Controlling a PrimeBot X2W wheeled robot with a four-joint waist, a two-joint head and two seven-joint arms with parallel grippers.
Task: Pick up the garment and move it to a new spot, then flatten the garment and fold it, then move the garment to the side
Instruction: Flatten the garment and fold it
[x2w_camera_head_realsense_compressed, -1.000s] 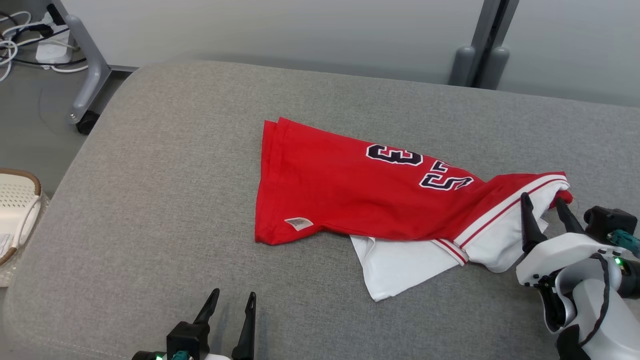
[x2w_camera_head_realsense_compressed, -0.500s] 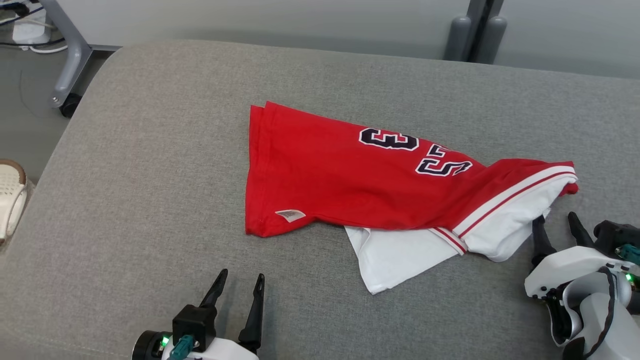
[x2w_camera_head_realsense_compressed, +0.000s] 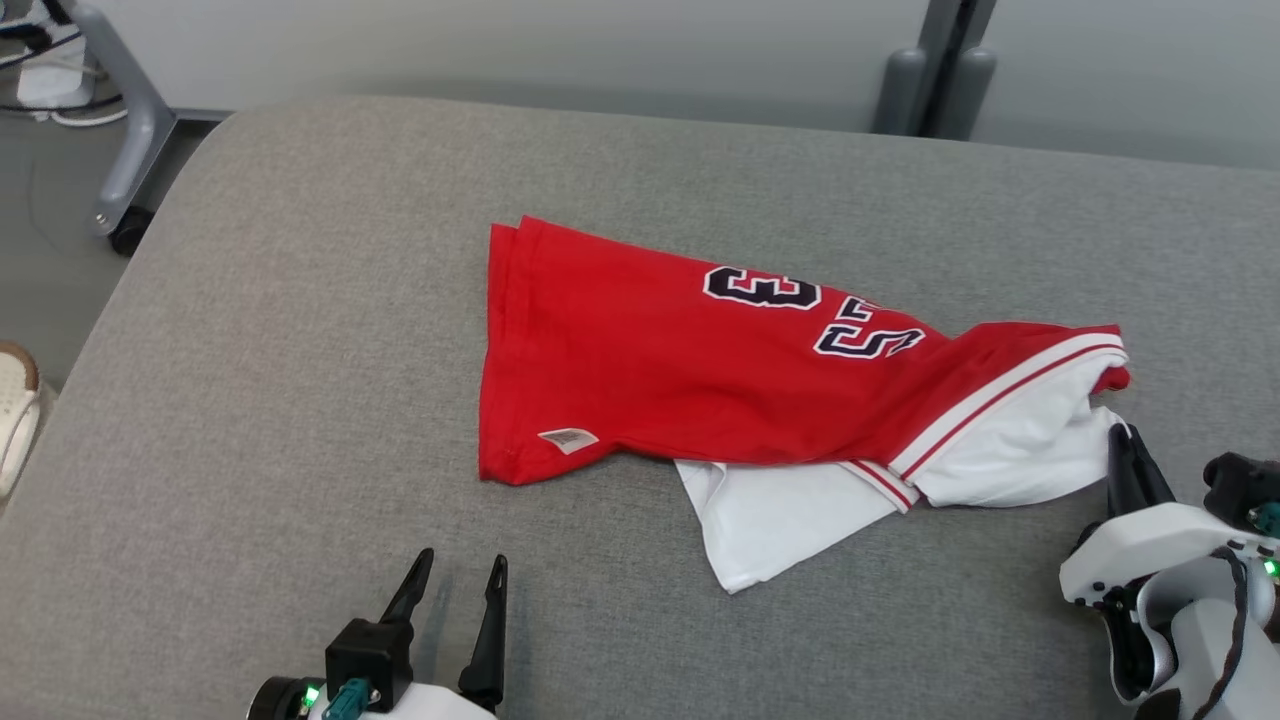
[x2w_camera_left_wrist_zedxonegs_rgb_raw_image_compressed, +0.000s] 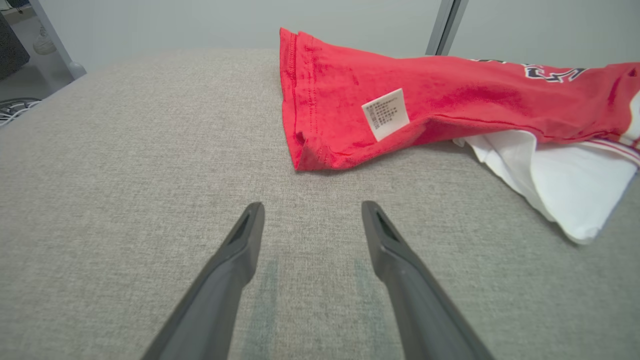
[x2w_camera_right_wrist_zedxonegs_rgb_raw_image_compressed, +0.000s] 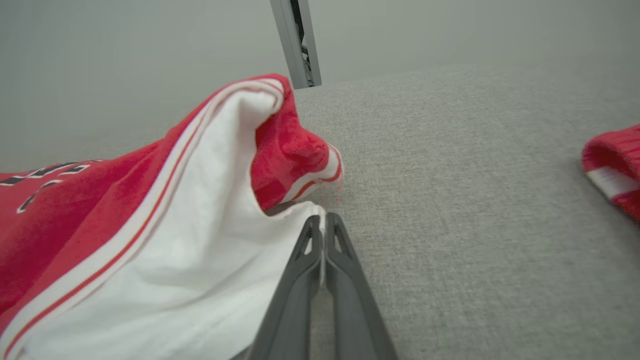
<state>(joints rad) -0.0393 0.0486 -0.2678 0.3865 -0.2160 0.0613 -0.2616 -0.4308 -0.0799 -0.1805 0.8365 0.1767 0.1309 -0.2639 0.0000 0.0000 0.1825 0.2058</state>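
My left gripper pinches the jersey by the hem corner near its label (x2w_camera_head_realsense_compressed: 504, 466) (x2w_camera_left_wrist_zedxonegs_rgb_raw_image_compressed: 312, 158) next. A small fold stands up there for the fingers to close on.
The garment (x2w_camera_head_realsense_compressed: 680, 370) is a red jersey with dark numbers and a white panel, lying crumpled on the grey cushion (x2w_camera_head_realsense_compressed: 300, 350). My right gripper (x2w_camera_head_realsense_compressed: 1122, 445) is at the garment's right end, shut on the thin white edge of the cloth. The right wrist view shows its fingertips (x2w_camera_right_wrist_zedxonegs_rgb_raw_image_compressed: 323, 222) pressed together with a sliver of white fabric of the garment (x2w_camera_right_wrist_zedxonegs_rgb_raw_image_compressed: 125, 225) between them. My left gripper (x2w_camera_head_realsense_compressed: 455, 575) stands open in front of the red hem, apart from it. In the left wrist view the left gripper (x2w_camera_left_wrist_zedxonegs_rgb_raw_image_compressed: 312, 212) has bare cushion between its fingers, short of the garment (x2w_camera_left_wrist_zedxonegs_rgb_raw_image_compressed: 450, 105).
Another red and white piece of cloth (x2w_camera_right_wrist_zedxonegs_rgb_raw_image_compressed: 612, 170) lies on the cushion at the right edge of the right wrist view. A grey cart leg with a caster (x2w_camera_head_realsense_compressed: 120, 170) stands off the cushion's far left corner. Grey posts (x2w_camera_head_realsense_compressed: 925, 90) rise behind.
My right gripper pulled back from the red collar end, settled at the white edge and closed on it. The left gripper stayed open. The head camera shifted a little.
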